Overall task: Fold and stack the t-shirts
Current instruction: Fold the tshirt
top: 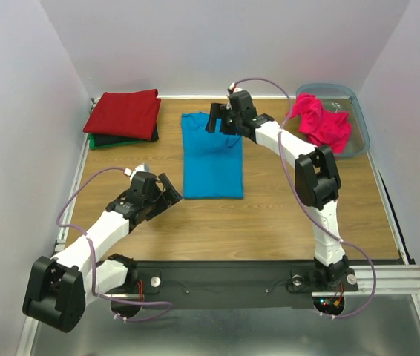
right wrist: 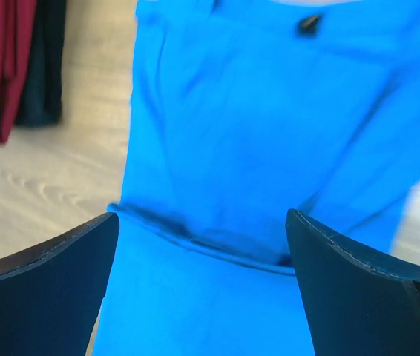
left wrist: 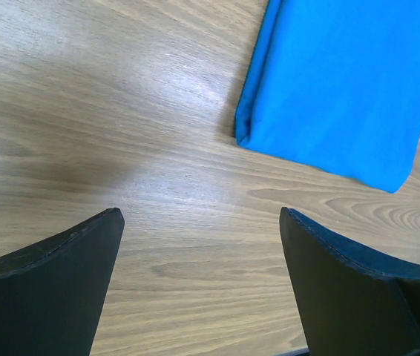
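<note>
The blue t-shirt's near corner is next for the left gripper to pick up and fold toward the collar, and the other corner stays for the right gripper.
The bright blue t-shirt lies flat in a long narrow fold on the middle of the table. My right gripper is open above its far end, near the collar; the blue cloth fills the right wrist view between the open fingers. My left gripper is open and empty, low over bare wood just left of the shirt's near corner. A folded stack, dark red t-shirt on top of black and green ones, sits at the far left. The magenta-pink t-shirt lies crumpled in the bin.
A translucent blue-grey plastic bin stands at the far right and holds the pink shirt. White walls close in the table on the left, back and right. The arm bases sit on a black rail at the near edge.
</note>
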Motion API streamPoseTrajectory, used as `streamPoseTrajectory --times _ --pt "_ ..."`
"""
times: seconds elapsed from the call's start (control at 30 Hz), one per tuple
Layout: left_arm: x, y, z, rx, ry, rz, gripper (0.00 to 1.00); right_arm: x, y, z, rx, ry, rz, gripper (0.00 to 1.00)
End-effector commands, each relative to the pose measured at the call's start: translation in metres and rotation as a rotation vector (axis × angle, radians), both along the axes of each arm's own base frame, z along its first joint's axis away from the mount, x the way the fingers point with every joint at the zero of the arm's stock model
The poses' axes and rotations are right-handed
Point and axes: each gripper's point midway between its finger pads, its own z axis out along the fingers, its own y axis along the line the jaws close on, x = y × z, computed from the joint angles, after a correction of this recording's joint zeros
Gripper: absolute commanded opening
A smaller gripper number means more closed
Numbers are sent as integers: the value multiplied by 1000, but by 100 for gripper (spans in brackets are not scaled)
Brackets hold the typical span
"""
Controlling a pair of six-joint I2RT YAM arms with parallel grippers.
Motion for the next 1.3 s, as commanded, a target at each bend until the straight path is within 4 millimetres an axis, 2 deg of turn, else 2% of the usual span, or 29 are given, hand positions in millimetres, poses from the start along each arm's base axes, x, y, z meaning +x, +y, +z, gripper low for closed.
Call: streamPoseTrajectory --times 0.0,0.03,0.07,0.1,0.13,0.17,0.2,0.23,0.27,0.3,0.33,0.37,0.43,0.47,0.53,0.63,0.67,0.7,0.77,0.87,0.9,0.93,0.97,1.07,1.1,1.13,1.2,1.23,1.27 --pt "8 -4 7 -15 -40 -6 98 -3 -17 55 -10 -121 -40 100" --pt "10 -6 4 -15 -32 -14 99 -13 -21 55 -3 -104 -39 100" --pt "12 -9 3 -17 -31 -31 98 -27 -26 75 32 -108 -44 100" --pt "14 -12 1 -23 -29 -41 98 -53 -36 41 6 -23 -41 100" --pt "20 -17 5 -39 -42 -57 98 -70 -39 35 24 17 -31 100" --pt "21 -19 -5 -33 -11 -67 99 -88 -44 23 40 75 -45 100" --pt "26 -22 -5 -38 -17 -73 98 -116 -57 10 37 124 -42 100" --pt "31 -26 -5 -44 -16 -76 98 -133 -61 -1 43 168 -34 100" --pt "30 -27 -16 -35 17 -88 98 -145 -65 -7 59 199 -47 100" --pt "39 -32 -13 -45 -1 -96 93 -157 -67 -2 79 201 -35 100" --pt "40 -36 -14 -54 7 -111 90 -178 -76 -25 59 254 -27 100" --pt "40 -38 -23 -51 33 -122 83 -187 -75 -26 88 273 -23 100" --pt "45 -43 -25 -65 33 -132 77 -200 -79 -32 100 296 -21 97" --pt "46 -45 -29 -70 43 -137 69 -210 -81 -37 108 320 -14 92" --pt "47 -49 -30 -85 46 -151 60 -219 -81 -41 119 333 2 86" --pt "45 -50 -35 -91 56 -152 45 -228 -83 -63 115 383 -8 78" --pt "44 -51 -36 -93 56 -156 37 -229 -82 -67 117 393 -5 75" --pt "44 -51 -37 -95 56 -157 32 -230 -80 -69 127 401 5 69" --pt "40 -51 -39 -101 64 -159 25 -229 -72 -72 157 405 31 65" --pt "39 -51 -42 -105 63 -152 8 -224 -70 -84 145 428 20 52" --pt "40 -51 -42 -105 60 -153 6 -225 -70 -88 144 439 16 45" --pt "41 -51 -42 -106 56 -158 5 -223 -69 -91 142 445 16 44" --pt "41 -51 -43 -105 59 -157 0 -221 -70 -93 135 438 4 38" --pt "42 -52 -42 -106 54 -164 0 -217 -72 -94 123 424 -13 25" --pt "42 -54 -40 -111 43 -173 0 -218 -72 -92 127 426 -10 9" --pt "38 -55 -40 -119 41 -183 0 -221 -72 -88 135 418 -3 3" --pt "35 -58 -27 -134 -9 -194 0 -228 -71 -80 152 410 24 0" --pt "26 -58 -30 -134 -8 -201 0 -232 -72 -77 157 405 31 0" --pt "25 -58 -18 -140 -55 -194 0 -241 -76 -70 167 388 39 0"
